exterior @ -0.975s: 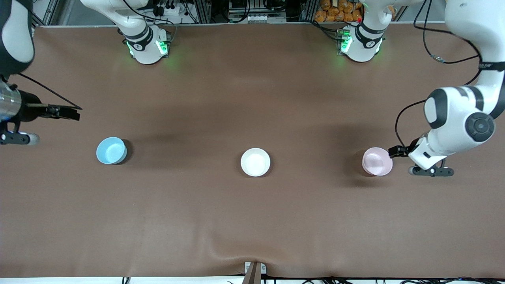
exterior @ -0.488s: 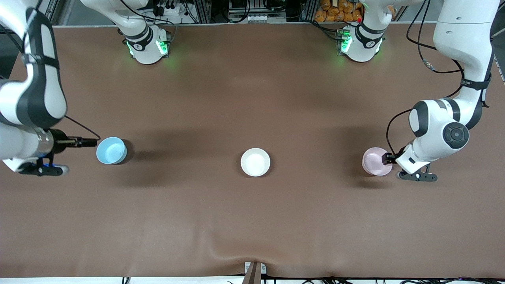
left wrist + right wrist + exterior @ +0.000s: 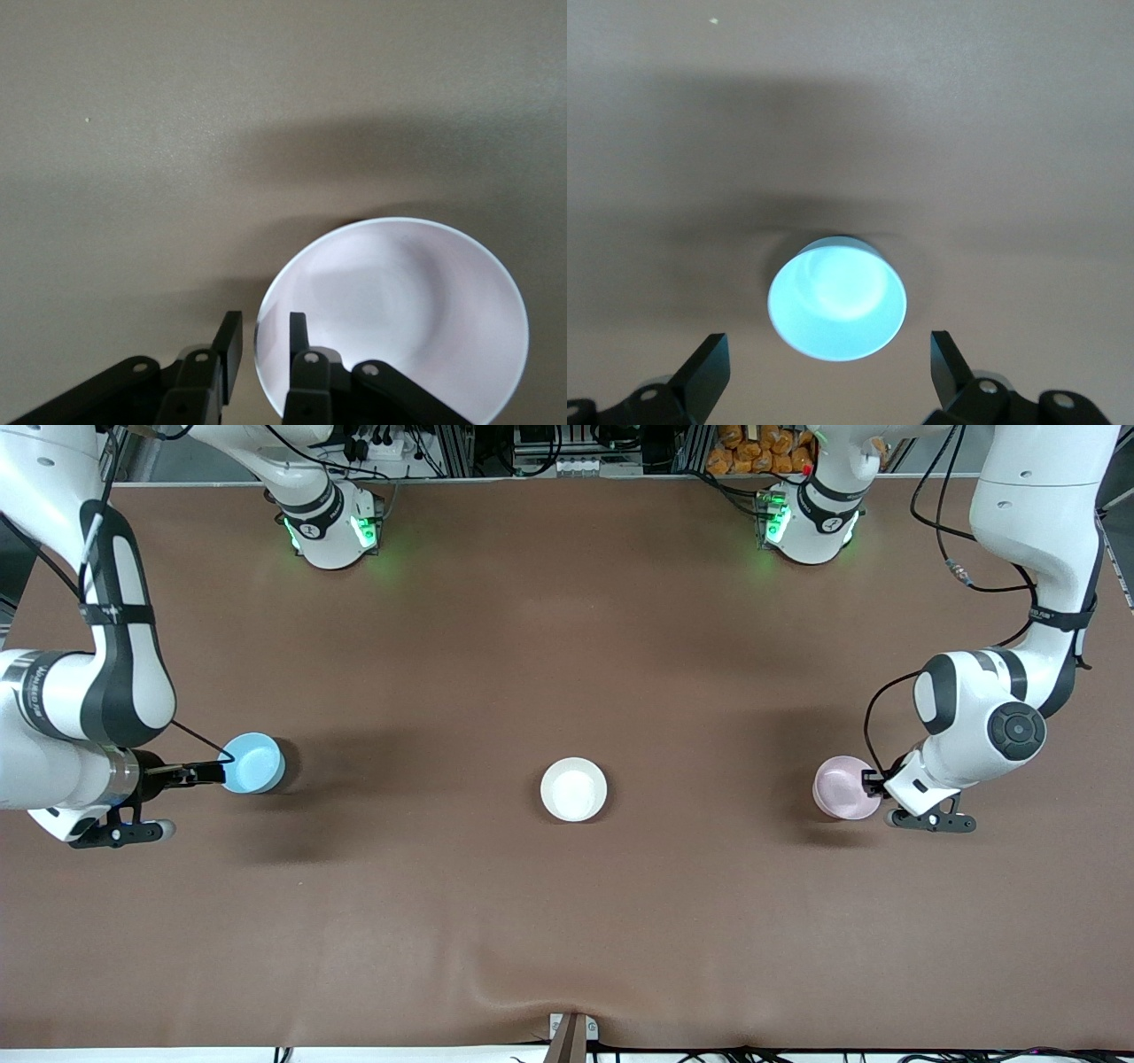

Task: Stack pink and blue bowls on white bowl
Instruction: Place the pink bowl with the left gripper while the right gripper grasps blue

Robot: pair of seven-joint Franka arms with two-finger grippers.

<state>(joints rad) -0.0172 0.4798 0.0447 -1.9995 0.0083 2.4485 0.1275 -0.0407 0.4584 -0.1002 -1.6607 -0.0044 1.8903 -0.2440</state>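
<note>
Next, my right gripper grabs the light blue bowl by its thin rim (image 3: 227, 769), one finger in the bowl's empty inside, since the bowl's outer side slopes.
The pale pink bowl (image 3: 843, 786) sits toward the left arm's end of the table. My left gripper (image 3: 873, 782) is at its rim. In the left wrist view the pink bowl (image 3: 399, 310) has one of my fingers (image 3: 229, 341) outside the rim and the other inside. The jaws stand narrowly apart, with a small gap on each side of the rim. The light blue bowl (image 3: 254, 762) sits toward the right arm's end. My right gripper (image 3: 199, 773) is wide open beside it, and the blue bowl (image 3: 837, 305) lies ahead of its jaws. The white bowl (image 3: 573, 788) sits between the two.
The brown table cover (image 3: 567, 921) has a ripple at the edge nearest the front camera. The two arm bases (image 3: 332, 522) stand along the edge farthest from the front camera.
My right arm has swung in from the table's end and brought its gripper up to the blue bowl. My left gripper has moved from above the pink bowl onto its rim.
</note>
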